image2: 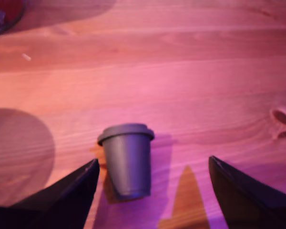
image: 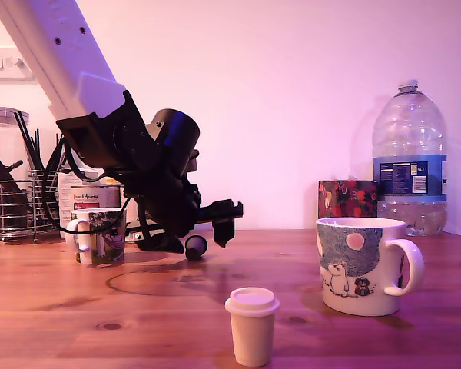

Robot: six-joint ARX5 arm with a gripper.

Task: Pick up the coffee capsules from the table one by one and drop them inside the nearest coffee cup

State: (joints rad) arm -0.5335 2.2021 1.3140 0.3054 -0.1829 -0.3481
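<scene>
I need to grab the black coffee capsule by its tapered body point(image: 194, 247) next with my gripper, so that I can drop it inside the nearest coffee cup point(image: 100, 237).
A black coffee capsule point(image: 194, 246) rests on the wooden table point(image: 169, 315), apparently on its side. In the wrist view this capsule point(image2: 127, 160) sits between my two dark fingers point(image2: 62, 195), nearer one of them and touching neither. My gripper point(image: 203, 231) is low over the table and open around the capsule point(image2: 153, 160). A cream-beige capsule point(image: 251, 325) stands upright, wide rim up, near the front edge. The coffee cup point(image: 100, 234), dark-patterned with a white handle, stands at the exterior view's left, just behind the arm.
A bigger white mug point(image: 365, 265) with cartoon animals stands at the exterior view's right. Behind it are a patterned box point(image: 347, 199) and a large water bottle point(image: 409, 161). A wire rack with utensils point(image: 11, 204) and jars stands at the back left.
</scene>
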